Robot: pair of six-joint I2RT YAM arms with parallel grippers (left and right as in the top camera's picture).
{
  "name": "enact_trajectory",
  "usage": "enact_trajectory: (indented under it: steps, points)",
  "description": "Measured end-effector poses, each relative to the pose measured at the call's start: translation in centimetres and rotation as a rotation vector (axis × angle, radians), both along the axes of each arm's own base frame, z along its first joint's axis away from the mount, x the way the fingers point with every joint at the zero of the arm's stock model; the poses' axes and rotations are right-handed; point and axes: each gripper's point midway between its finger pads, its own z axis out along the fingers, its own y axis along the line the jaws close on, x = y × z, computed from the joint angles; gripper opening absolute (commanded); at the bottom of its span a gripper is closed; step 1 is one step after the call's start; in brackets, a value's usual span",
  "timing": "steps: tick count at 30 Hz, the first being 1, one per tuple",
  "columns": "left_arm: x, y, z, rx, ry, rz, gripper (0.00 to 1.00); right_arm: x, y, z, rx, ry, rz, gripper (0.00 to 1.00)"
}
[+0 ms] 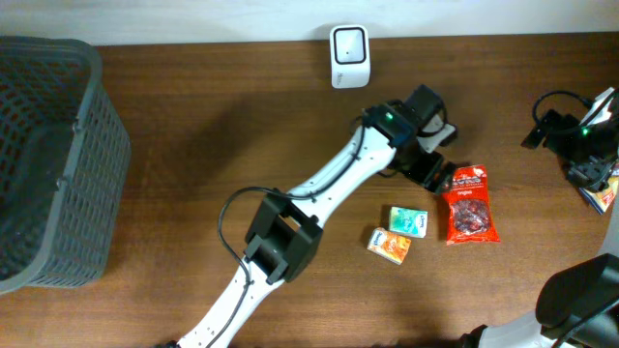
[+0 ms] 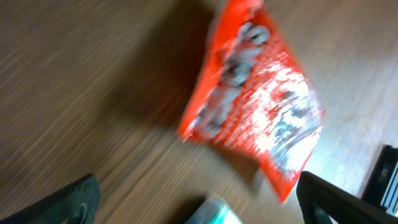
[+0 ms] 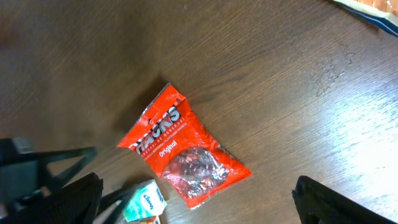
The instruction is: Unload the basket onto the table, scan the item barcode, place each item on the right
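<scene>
The red snack bag has to be scanned for its barcode, so my left gripper will grab it by its top edge, beside the brand name. This leaves the bag's broad sides uncovered.
A red snack bag (image 1: pixel 471 205) lies flat on the wooden table, label up, and also shows in the right wrist view (image 3: pixel 180 152). A white barcode scanner (image 1: pixel 348 56) stands at the back edge. My left gripper (image 1: pixel 432 172) hovers just left of the bag, open and holding nothing. In the blurred left wrist view the bag (image 2: pixel 255 106) lies ahead of its wide-apart fingers (image 2: pixel 329 199). My right gripper (image 3: pixel 199 196) is open and empty, high above the table to the right of the bag.
A teal tissue pack (image 1: pixel 408 220) and a small orange box (image 1: pixel 389 245) lie just left of the bag. A dark mesh basket (image 1: pixel 48 164) fills the left end. Another packet (image 1: pixel 604 193) lies at the right edge.
</scene>
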Motion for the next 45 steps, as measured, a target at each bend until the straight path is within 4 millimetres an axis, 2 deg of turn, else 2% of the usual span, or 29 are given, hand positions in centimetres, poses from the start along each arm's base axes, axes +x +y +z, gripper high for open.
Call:
enact_trajectory:
  steps: [2,5,6,8,10,11,13,17,20,23,27,29,31,32,35,36,39,42,43,45]
  points:
    - [-1.0,-1.7,-0.6,-0.022,-0.011,-0.033,0.99,0.0,0.0,0.0,0.000,0.000,-0.001,0.99]
    - [-1.9,-3.1,-1.6,-0.037,-0.014,-0.052,0.91,0.0,0.0,0.0,0.000,0.000,0.000,0.99]
    - [-2.0,-3.4,-1.8,-0.044,-0.019,-0.053,0.84,0.0,0.0,0.0,0.000,0.000,0.000,0.99]
    - [-2.3,-3.9,-2.4,-0.046,-0.018,-0.060,0.50,0.0,0.0,0.0,0.000,0.000,0.000,0.99]
    - [-2.6,-4.0,-3.5,-0.025,-0.010,-0.052,0.27,0.0,0.0,0.0,0.000,0.000,0.000,0.99]
    - [-2.4,-3.8,-4.1,-0.009,-0.016,-0.044,0.05,0.0,0.0,0.0,0.000,0.000,0.000,0.99]
    - [-2.0,-3.7,-4.3,0.007,-0.034,-0.030,0.00,0.0,0.0,0.0,0.000,0.000,0.000,0.99]
    - [-1.5,-2.8,-4.8,0.055,-0.053,-0.009,0.00,0.0,0.0,0.0,0.000,0.000,0.000,0.99]
    - [-1.3,-1.2,-4.2,0.115,-0.034,0.012,0.00,0.0,0.0,0.0,0.000,0.000,0.000,0.99]
    - [1.6,2.4,-1.4,0.231,-0.116,0.103,0.00,0.0,0.0,0.0,0.000,0.000,0.000,0.99]
    - [6.9,7.3,6.4,0.274,-0.325,0.272,0.00,0.0,0.0,0.0,0.000,0.000,0.000,0.99]
    - [8.6,9.6,8.7,0.277,-0.377,0.336,0.00,0.0,0.0,0.0,0.000,0.000,0.000,0.99]
    - [10.1,12.0,9.0,0.319,-0.396,0.389,0.00,0.0,0.0,0.0,0.000,0.000,0.000,0.99]
    - [10.8,13.9,8.7,0.376,-0.404,0.419,0.00,0.0,0.0,0.0,0.000,0.000,0.000,0.99]
    - [12.0,21.5,8.3,0.643,-0.443,0.540,0.00,0.0,0.0,0.0,0.001,0.001,0.000,0.99]
    - [12.7,24.9,8.8,0.755,-0.479,0.612,0.00,0.0,0.0,0.0,0.000,0.000,-0.001,0.98]
    - [15.2,31.5,10.5,0.899,-0.562,0.781,0.00,0.0,0.0,0.0,0.000,0.000,0.000,0.98]
    - [16.2,34.9,10.6,0.949,-0.556,0.850,0.00,0.0,0.0,0.0,0.000,0.000,0.000,0.99]
    - [16.3,35.3,10.1,0.955,-0.536,0.848,0.00,0.0,0.0,0.0,0.000,0.000,0.001,0.99]
    - [15.7,34.9,7.6,0.967,-0.453,0.799,0.00,0.0,0.0,0.0,0.000,0.000,0.000,0.99]
